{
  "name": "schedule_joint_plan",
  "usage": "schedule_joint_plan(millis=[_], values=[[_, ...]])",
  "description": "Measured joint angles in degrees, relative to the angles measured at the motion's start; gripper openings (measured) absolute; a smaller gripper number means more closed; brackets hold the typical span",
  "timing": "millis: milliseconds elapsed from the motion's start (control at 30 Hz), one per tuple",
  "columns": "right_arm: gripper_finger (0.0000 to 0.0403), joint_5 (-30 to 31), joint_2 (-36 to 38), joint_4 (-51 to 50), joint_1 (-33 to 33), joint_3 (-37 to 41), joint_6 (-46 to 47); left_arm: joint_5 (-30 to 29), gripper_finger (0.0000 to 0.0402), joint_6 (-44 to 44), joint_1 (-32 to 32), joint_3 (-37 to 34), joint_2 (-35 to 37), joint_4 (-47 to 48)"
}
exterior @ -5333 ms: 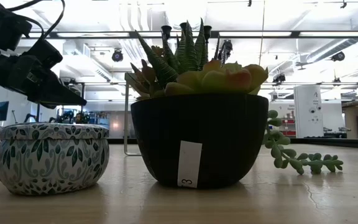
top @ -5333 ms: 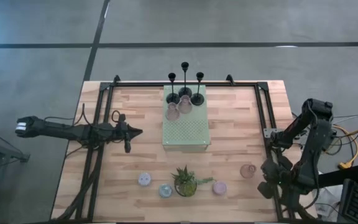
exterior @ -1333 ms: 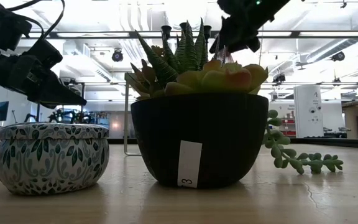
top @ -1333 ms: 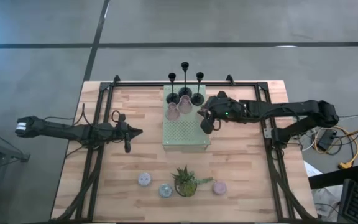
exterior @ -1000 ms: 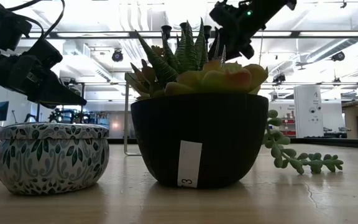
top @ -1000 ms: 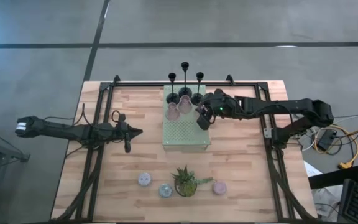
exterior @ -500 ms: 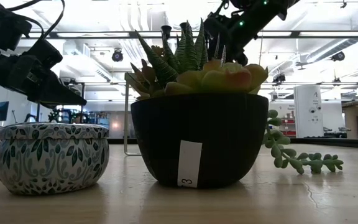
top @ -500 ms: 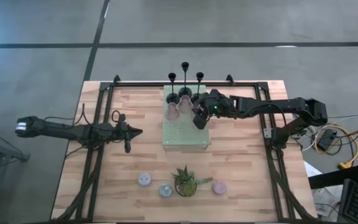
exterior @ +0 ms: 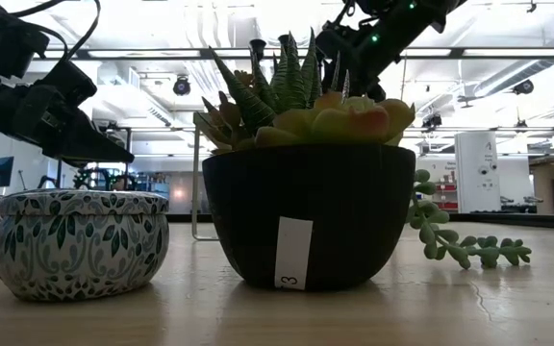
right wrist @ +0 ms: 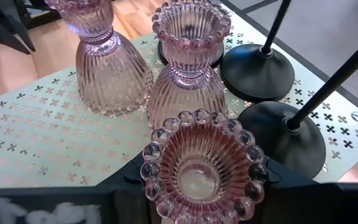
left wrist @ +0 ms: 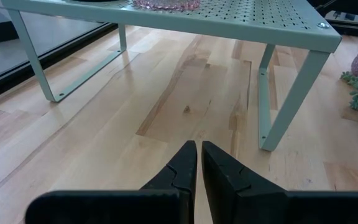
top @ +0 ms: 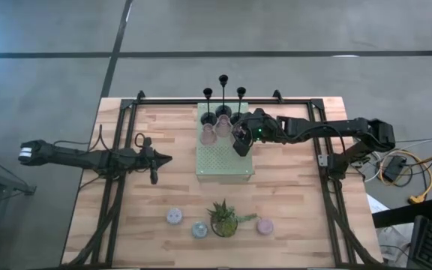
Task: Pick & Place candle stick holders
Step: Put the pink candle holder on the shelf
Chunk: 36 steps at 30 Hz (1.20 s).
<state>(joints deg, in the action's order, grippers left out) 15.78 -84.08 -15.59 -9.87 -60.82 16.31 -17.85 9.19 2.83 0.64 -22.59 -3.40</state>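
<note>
The pink glass holder is over the pale green shelf beside the standing holders, so it is time for my right gripper to release it.
Three black stemmed sticks stand on their round bases at the far end of the pale green mat. Two pink glass holders stand on the mat in front of them and also show in the right wrist view. My right gripper is over the mat's right side, shut on the third pink glass holder. Three pastel cups rest on the table near its front edge. My left gripper is shut and empty, left of the mat. My right gripper pinches the pink holder between its two fingers, one on each side just under the beaded rim. The fingers come from the table's right, slanting down. The holder stays upright, mouth up. Its own body hides whether its foot touches the mat.
A spiky green plant in a black pot stands between the cups near the front edge and fills the low view. The mat is a raised shelf on thin legs. Black frame rails run along the table's left and right sides.
My right gripper has carried the pink holder a short way left, from the mat's right edge to over the mat, closer to the other two pink holders. It has kept the holder upright. In the last half second it has hardly moved.
</note>
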Motion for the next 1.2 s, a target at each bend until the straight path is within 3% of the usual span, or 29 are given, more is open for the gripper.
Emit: schedule_joint_plan(millis=[300,500,600,1200], values=[[0.0124,0.37,0.02,-0.09,-0.02,0.09,0.02,-0.02,0.003,0.0,0.0,0.01,0.0,0.0],[0.0186,0.88,0.1,-0.74,-0.11,0.28,-0.19,-0.02,0.003,0.0,0.0,0.0,0.0,0.0],[0.0198,0.86,0.34,-0.46,-0.09,0.28,-0.25,0.01,0.003,0.0,0.0,0.0,0.0,0.0],[0.0206,0.82,1.37,1.66,0.12,0.24,-0.95,-0.02,0.003,0.0,-0.02,0.0,0.0,0.0]])
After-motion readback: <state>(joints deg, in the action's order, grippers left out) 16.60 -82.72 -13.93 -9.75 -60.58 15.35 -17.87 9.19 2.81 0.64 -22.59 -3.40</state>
